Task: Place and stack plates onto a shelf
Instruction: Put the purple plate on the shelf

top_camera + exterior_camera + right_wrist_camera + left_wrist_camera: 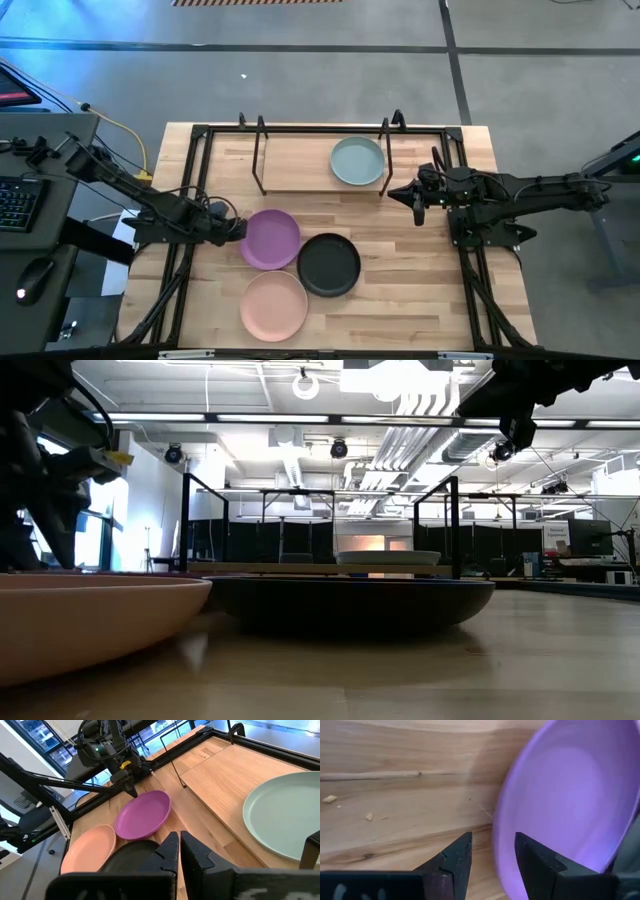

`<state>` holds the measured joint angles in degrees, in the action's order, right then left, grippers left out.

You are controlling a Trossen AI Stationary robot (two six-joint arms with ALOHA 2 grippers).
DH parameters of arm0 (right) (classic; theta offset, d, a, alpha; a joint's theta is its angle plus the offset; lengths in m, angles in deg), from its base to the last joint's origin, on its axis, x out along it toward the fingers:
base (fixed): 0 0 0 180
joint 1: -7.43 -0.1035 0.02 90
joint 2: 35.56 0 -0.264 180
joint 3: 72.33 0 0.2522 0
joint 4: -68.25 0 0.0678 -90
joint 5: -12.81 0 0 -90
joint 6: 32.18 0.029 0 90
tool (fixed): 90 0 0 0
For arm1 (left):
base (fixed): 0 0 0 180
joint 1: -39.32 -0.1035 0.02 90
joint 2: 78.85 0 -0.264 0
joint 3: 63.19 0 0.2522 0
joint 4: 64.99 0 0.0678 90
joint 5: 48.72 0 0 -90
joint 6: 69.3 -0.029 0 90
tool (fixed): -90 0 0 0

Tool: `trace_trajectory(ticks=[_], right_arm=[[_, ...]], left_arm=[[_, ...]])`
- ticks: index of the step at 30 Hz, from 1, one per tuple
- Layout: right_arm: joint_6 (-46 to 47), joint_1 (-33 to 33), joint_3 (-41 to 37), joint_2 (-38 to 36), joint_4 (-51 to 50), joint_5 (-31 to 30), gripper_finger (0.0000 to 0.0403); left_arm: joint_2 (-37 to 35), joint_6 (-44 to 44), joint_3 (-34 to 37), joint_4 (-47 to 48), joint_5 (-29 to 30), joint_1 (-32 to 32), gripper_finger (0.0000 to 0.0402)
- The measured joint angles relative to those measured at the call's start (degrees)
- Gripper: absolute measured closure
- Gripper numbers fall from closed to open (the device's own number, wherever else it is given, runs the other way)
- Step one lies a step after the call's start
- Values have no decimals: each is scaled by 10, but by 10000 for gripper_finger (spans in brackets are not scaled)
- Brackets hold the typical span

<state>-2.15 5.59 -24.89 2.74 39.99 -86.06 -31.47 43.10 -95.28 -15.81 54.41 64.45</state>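
Observation:
Next, my left gripper grabs the purple plate by its rim (243,240) to set it on the shelf (296,163) beside the blue-green one.
The purple plate (272,240) lies on the table, with the black plate (328,265) to its right and the pale pink plate (273,305) near the front edge. The pale blue-green plate (358,161) rests on the right half of the shelf's wooden board (295,165). My left gripper (243,230) is open at the purple plate's left rim (496,840). One finger (535,862) is over the plate's inside and the other (460,857) is outside, and no touch shows. My right gripper (416,203) is shut and holds nothing, raised just right of the shelf.
A larger black metal frame (200,135) runs around the tabletop and down both sides. The shelf's left half (290,150) is bare board. Bare table (420,290) lies right of the black plate. In the low view the pink plate (90,615) and black plate (350,600) fill the foreground.

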Motion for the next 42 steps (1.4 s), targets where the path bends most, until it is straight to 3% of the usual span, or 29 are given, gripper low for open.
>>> trace_trajectory(ticks=[13, 16, 21, 28, 34, 42], right_arm=[[-5, 0, 0, 0, -1, -8, 403], [-5, 0, 0, 0, -2, -8, 403], [-5, 0, 0, 0, -4, -8, 403], [-5, 0, 0, 0, -4, -8, 403], [-17, 0, 0, 0, -4, -9, 403], [-21, 0, 0, 0, -6, -17, 403]], left_arm=[[85, -2, 0, -89, 2, 0, 272], [98, -4, 0, -96, -4, 0, 297], [104, -1, 0, -97, -3, 0, 385], [33, -16, -5, -83, 15, -8, 397], [-16, -91, -83, -17, 10, -41, 399], [95, -287, -255, -18, -58, -142, 400]])
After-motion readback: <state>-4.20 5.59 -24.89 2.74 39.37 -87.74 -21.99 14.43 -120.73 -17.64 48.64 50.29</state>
